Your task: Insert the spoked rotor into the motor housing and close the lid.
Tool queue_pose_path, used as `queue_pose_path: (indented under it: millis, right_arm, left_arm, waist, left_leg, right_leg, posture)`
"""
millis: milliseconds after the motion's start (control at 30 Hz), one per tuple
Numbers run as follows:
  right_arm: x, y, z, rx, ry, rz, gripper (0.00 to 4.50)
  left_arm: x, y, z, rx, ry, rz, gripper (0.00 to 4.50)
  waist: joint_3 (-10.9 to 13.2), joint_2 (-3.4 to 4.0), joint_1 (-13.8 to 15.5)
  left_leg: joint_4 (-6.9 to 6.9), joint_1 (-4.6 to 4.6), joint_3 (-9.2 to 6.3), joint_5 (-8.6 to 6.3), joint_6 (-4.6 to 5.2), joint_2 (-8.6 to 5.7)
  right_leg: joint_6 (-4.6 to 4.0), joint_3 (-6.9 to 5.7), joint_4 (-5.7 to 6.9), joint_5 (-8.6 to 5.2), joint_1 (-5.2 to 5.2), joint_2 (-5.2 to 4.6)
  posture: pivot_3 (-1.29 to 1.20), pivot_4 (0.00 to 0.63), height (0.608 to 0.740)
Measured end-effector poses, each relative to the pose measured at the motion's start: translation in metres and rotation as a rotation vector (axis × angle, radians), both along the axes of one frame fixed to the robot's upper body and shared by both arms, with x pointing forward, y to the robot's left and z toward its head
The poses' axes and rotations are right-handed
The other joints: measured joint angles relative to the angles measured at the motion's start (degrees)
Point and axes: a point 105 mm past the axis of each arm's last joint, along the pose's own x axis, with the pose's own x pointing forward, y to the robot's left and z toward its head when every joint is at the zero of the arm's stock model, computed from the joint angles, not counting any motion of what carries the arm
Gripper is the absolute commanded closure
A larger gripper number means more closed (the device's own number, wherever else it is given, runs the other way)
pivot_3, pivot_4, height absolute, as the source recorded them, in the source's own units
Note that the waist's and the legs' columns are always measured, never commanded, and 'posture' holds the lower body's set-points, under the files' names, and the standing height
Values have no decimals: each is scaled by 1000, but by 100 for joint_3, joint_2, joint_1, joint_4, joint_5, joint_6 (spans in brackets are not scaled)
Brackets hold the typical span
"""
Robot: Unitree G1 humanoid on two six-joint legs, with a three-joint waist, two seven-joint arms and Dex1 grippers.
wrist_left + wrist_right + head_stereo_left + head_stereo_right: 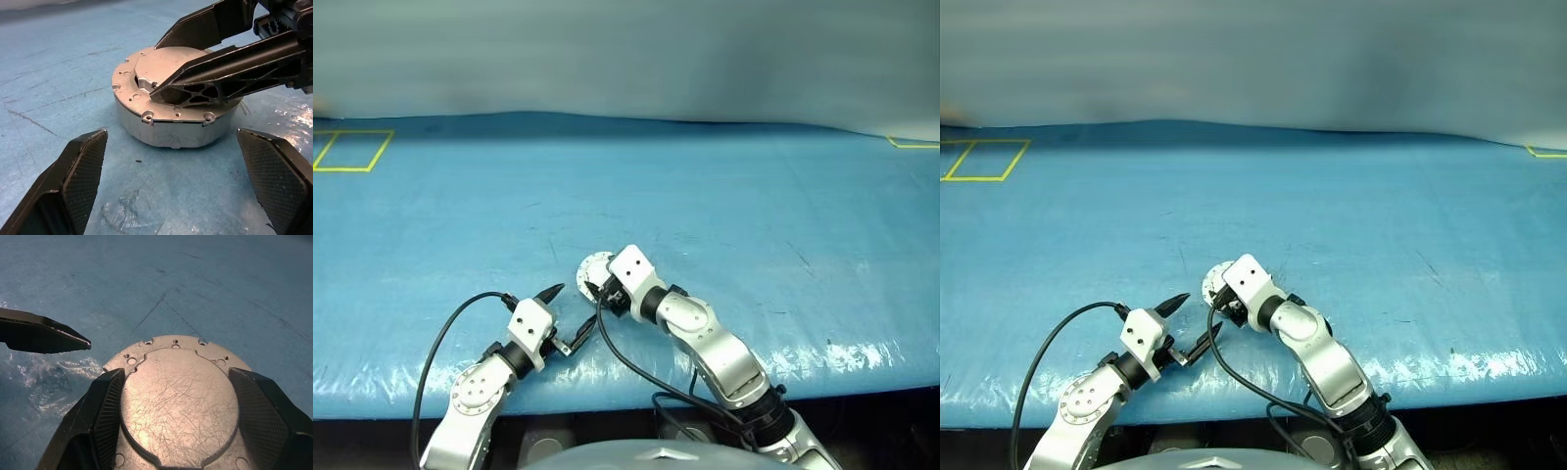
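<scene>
My right gripper needs to hold the motor housing shut with the lid on. It should grab the motor housing's rim next, across both sides of the motor housing.
The motor housing point(166, 129) is a round silver puck on the blue table, close to its front edge. Its lid point(176, 401) lies flat and closed on top, scratched face up. The spoked rotor is hidden. My right gripper point(176, 374) is gripping the lid, one finger point(220, 73) on each side of its raised middle. My left gripper point(576, 305) is open and empty, a short way from the housing's near side and pointing at it. Both left fingers stay short of the housing.
The table point(754, 225) is covered in blue sheeting, with its front edge point(862, 377) just behind my arms. Yellow tape marks lie at the far left point(352, 150) and far right point(915, 143). A black cable point(435, 352) loops off my left wrist.
</scene>
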Motion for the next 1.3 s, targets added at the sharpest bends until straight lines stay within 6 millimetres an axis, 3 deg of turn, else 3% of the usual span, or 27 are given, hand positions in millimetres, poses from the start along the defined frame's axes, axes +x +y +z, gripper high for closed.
queue_pose_path:
  millis: [1067, 1233, 1300]
  right_arm:
    - [6, 5, -2, -136, 42, -50, 1458]
    - [5, 5, -2, -138, 39, -48, 1458]
    - [5, 5, -2, -137, 39, -48, 1458]
  left_arm:
    - [-1, 3, -3, -2, 19, 24, 0]
    - [-4, 14, 6, -46, 61, 43, 0]
    - [-3, 26, 5, -46, 113, 67, 374]
  waist:
    - [-20, -15, 7]
    - [-23, -20, 7]
    - [-23, -20, 7]
  left_leg:
    - [-5, 13, 10, -4, -7, -1]
    - [-16, 15, 12, -10, -17, -1]
    - [-20, 17, 11, -10, -18, -1]
  right_leg:
    - [-3, 1, -5, -1, 1, -14]
    - [-5, 1, -8, -2, -4, -17]
    - [-6, 0, -8, -2, -5, -17]
  posture:
    - [0, 150, 740]
    - [0, 150, 740]
    - [0, 150, 740]
